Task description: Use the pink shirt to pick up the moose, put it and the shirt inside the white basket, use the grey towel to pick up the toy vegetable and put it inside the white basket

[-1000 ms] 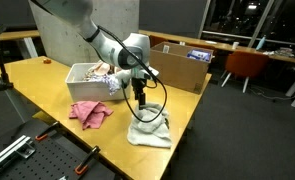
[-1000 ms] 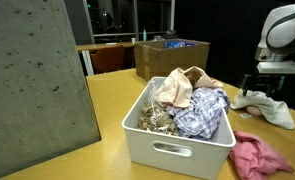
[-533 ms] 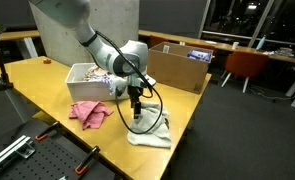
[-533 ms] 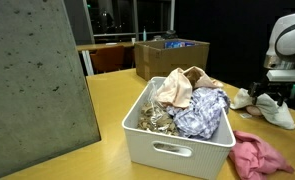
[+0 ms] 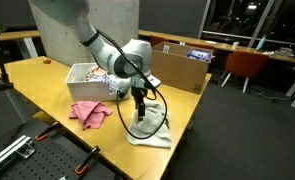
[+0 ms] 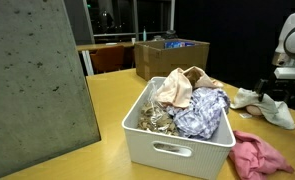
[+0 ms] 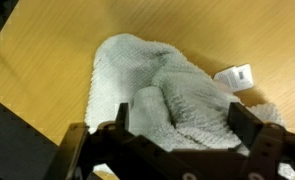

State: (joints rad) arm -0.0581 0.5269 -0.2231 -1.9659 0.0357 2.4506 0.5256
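My gripper needs to go about 5 cm to the right and about 4 cm lower first and then close on the lump, because my fingers don't have the lump between them yet and are still above the grey towel.
The grey towel point(image 7: 167, 75) lies bunched on the wooden table, with a raised lump in its middle. My gripper point(image 7: 182, 118) is open and low over it, but the lump is not between its fingers yet. Both exterior views show the gripper point(image 5: 139, 116) point(image 6: 270, 97) down at the towel point(image 5: 152, 131) point(image 6: 281, 112) near the table's edge. The pink shirt point(image 5: 89, 112) point(image 6: 257, 156) lies crumpled on the table beside the white basket point(image 5: 80, 72) point(image 6: 177, 152), which holds several clothes. The toy vegetable and the moose are hidden.
A white tag point(image 7: 235, 76) sticks out from the towel. An open cardboard box point(image 5: 179, 66) point(image 6: 170, 55) stands behind the basket. A concrete pillar point(image 6: 37, 85) rises close to the basket. The table edge point(image 5: 177, 140) runs just beyond the towel.
My gripper has come down over the grey towel, but its fingers don't straddle the lump yet. The towel, shirt and basket have not moved.
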